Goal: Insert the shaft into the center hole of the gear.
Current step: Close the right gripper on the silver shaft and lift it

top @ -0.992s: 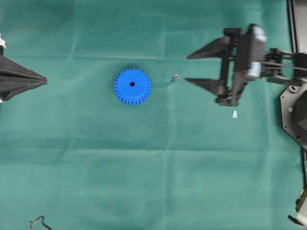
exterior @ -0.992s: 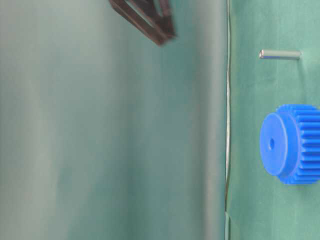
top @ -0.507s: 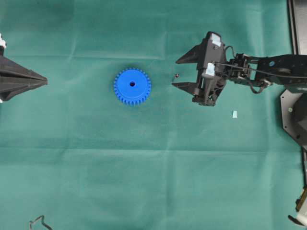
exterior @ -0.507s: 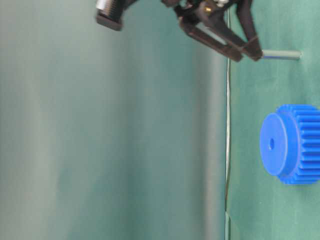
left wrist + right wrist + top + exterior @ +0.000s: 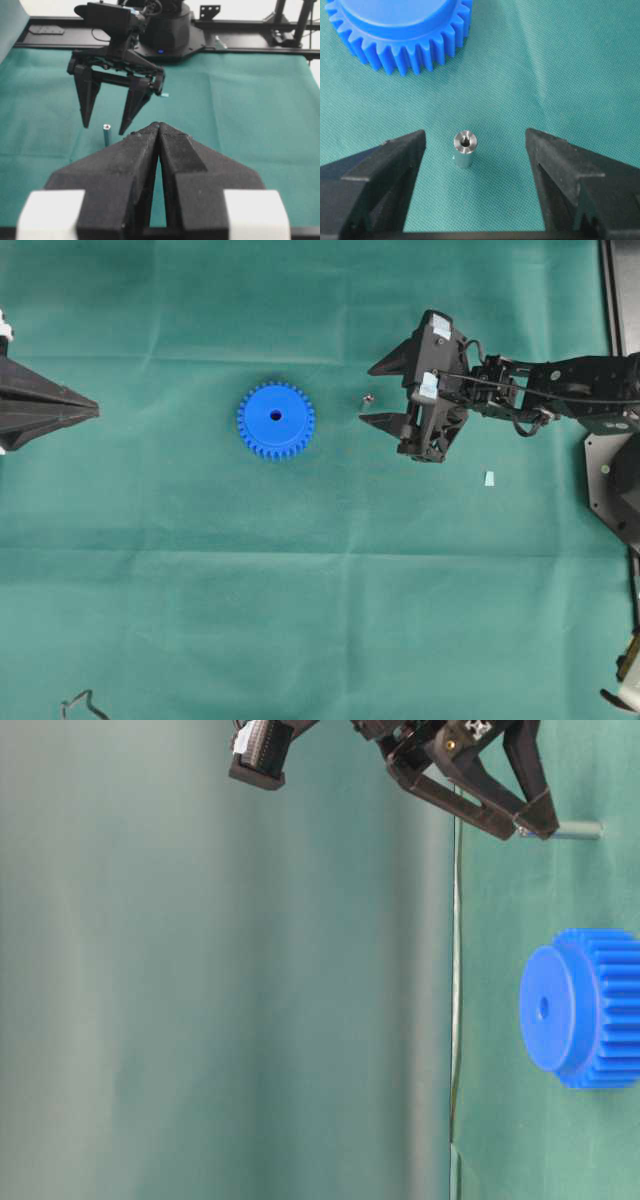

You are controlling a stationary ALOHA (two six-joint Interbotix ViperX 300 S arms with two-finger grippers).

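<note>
The silver-grey shaft has to go into the gear with its lower end, so I will next grab the shaft by its upper end (image 5: 368, 398) with my right gripper, keeping that lower end free for the gear's center hole (image 5: 276, 415).
The blue gear (image 5: 276, 420) lies flat on the green cloth, its center hole (image 5: 276, 416) facing up and empty. The shaft (image 5: 367, 399), a small silver pin, stands upright to the gear's right. My right gripper (image 5: 368, 395) is open, with one finger on each side of the shaft and not touching it. In the right wrist view the shaft (image 5: 465, 147) stands between the fingers (image 5: 395, 160), with the gear (image 5: 400, 30) beyond. My left gripper (image 5: 95, 412) is shut and empty at the far left. Its tips (image 5: 158, 126) point toward the shaft (image 5: 106, 134).
A small pale blue scrap (image 5: 489, 478) lies on the cloth in front of the right gripper, to its right. The right arm's black base and frame (image 5: 615, 450) stand at the right edge. A bent wire piece (image 5: 80, 705) lies at the bottom left corner.
My right gripper has moved left and down toward the cloth, and its open fingers now straddle the shaft. The gear, the shaft and the left gripper have not moved.
</note>
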